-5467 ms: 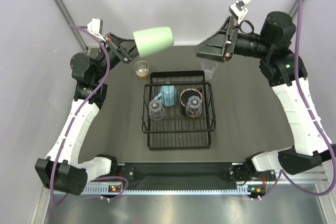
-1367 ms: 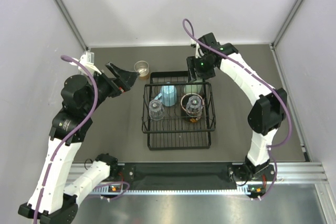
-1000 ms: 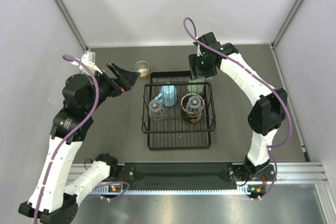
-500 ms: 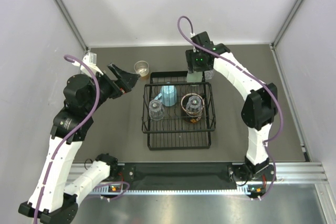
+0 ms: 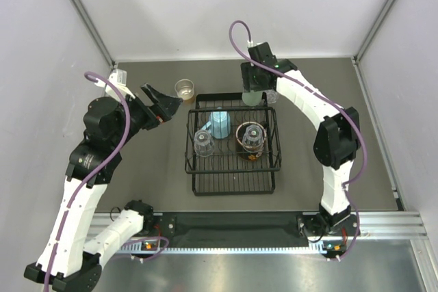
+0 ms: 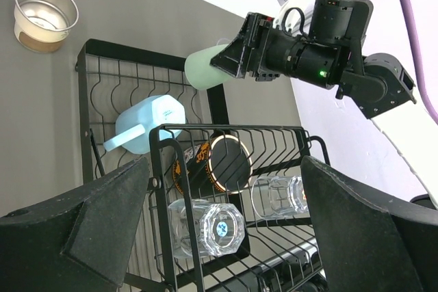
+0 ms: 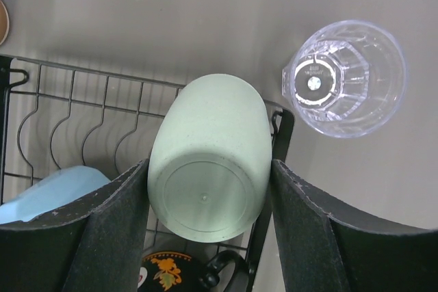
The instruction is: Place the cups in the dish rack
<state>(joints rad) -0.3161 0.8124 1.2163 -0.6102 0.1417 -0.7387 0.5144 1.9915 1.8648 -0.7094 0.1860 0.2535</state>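
Note:
My right gripper is above the rack's back rim and needs to move the tumbler about 5 cm back toward my base and about 3 cm down, to the free space beside the mug, before it lets go. The tumbler would drop too far out if I opened now.
My right gripper is shut on the pale green tumbler, its base towards the camera. It hangs over the back right corner of the black dish rack. In the top view the tumbler sits just below the right gripper. Inside the rack lie a light blue mug, a red-lined dark cup and two clear glasses. A clear glass stands on the table behind the rack. A tan cup stands left of the rack's back corner. My left gripper hangs open and empty next to it.
The rack's back rim runs right under the tumbler. Grey walls and metal posts close in the table on three sides. The front half of the rack holds no cups.
My right arm has taken the tumbler from the left gripper and brought it far down, to over the rack's back rim. The left arm has let go of it and moved down.

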